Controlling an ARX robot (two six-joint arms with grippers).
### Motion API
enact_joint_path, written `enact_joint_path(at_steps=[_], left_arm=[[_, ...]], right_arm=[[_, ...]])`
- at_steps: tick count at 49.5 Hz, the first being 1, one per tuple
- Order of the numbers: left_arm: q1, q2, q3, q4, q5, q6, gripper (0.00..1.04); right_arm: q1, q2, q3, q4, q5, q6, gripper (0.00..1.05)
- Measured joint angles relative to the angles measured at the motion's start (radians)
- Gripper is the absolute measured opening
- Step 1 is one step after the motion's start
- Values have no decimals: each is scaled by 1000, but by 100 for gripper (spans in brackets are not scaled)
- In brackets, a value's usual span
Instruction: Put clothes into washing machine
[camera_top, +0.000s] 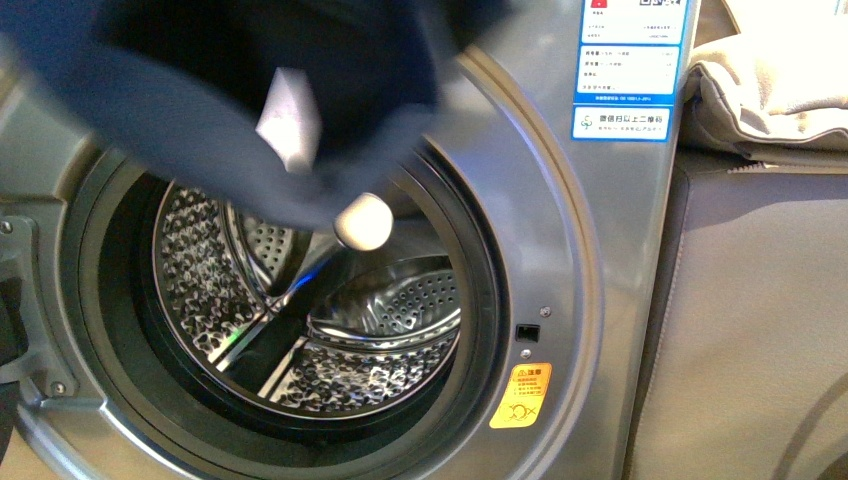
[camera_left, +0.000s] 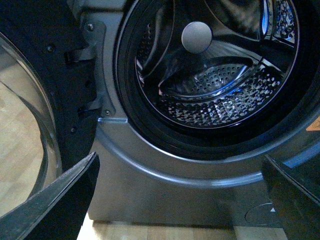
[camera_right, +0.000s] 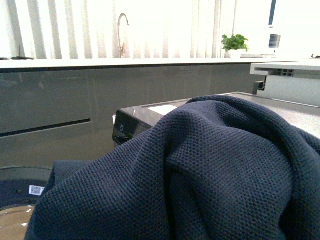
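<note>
The left gripper grabs the dark navy clothes by a bunched fold of fabric next, to load the washing machine's drum.
The clothes (camera_top: 200, 110), a dark navy garment with a white tag, hang across the upper left of the front view, over the top of the washing machine's (camera_top: 560, 250) round mouth. Below the fabric shows the steel drum (camera_top: 390, 300), with nothing lying in it. In the right wrist view the knit clothes (camera_right: 200, 170) fill the lower picture and hide my right gripper, which is shut on them. My left gripper (camera_left: 182, 200) is open below the porthole rim (camera_left: 150, 150), its dark fingers (camera_left: 65, 200) far apart with nothing between them. The drum (camera_left: 210, 85) lies ahead of it.
The machine's door (camera_left: 30, 100) stands swung open beside the mouth. Beige folded fabric (camera_top: 770, 90) lies on a beige cabinet (camera_top: 760, 330) to the machine's right. An orange sticker (camera_top: 521, 395) and a blue-white label (camera_top: 625, 70) mark the front panel. A counter with a tap (camera_right: 122, 30) shows behind.
</note>
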Motion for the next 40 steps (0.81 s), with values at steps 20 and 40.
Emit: enact_joint_path(at_steps=[20,40], left_arm=[[0,0,0,0,0,0,98],[45,13,0,31,141,-82,98]], right_arm=[[-19,0,-10,0,-16,6,9],[-19,0,-10,0,-16,7,9]])
